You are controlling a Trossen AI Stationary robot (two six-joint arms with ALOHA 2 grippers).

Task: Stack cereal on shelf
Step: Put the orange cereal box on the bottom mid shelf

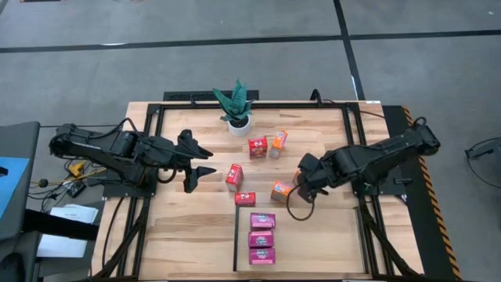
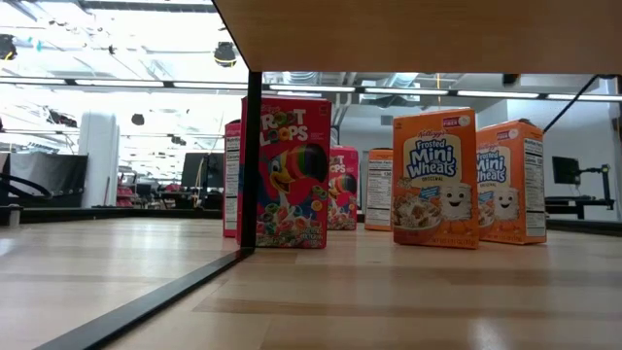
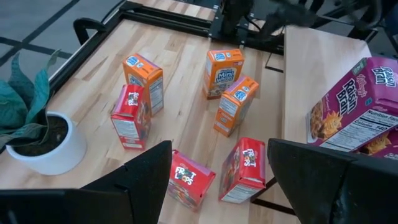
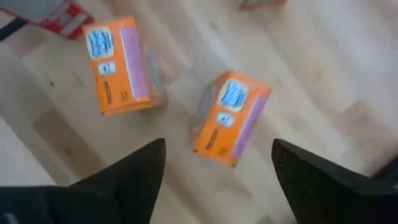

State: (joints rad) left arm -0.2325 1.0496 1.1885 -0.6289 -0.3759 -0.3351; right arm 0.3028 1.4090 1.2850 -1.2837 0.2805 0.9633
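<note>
The orange box is well below my right gripper's fingers, so they would miss it if they closed now. My right gripper needs to move down about 5 cm toward the box before it closes.
Three purple cereal boxes (image 1: 261, 238) stand in a row on the shelf (image 1: 321, 239), close to its black strip on the left. Three red boxes (image 1: 234, 176) and three orange boxes (image 1: 279, 139) are scattered on the tabletop beyond the shelf. One orange box (image 1: 282, 190) stands at the shelf's far edge. My right gripper (image 1: 300, 200) hovers open just right of that box, pointing steeply down. In its wrist view, my right gripper (image 4: 217, 180) has two orange boxes (image 4: 227, 118) below and ahead of it. My left gripper (image 1: 200, 160) waits open, raised over the table's left side.
A potted green plant (image 1: 236, 106) stands at the far edge, in the middle. A black frame (image 1: 258, 102) runs around the tabletop. The right part of the shelf (image 1: 329, 251) shows bare wood. In the low view, a red box (image 2: 285, 172) and orange boxes (image 2: 434, 178) stand upright.
</note>
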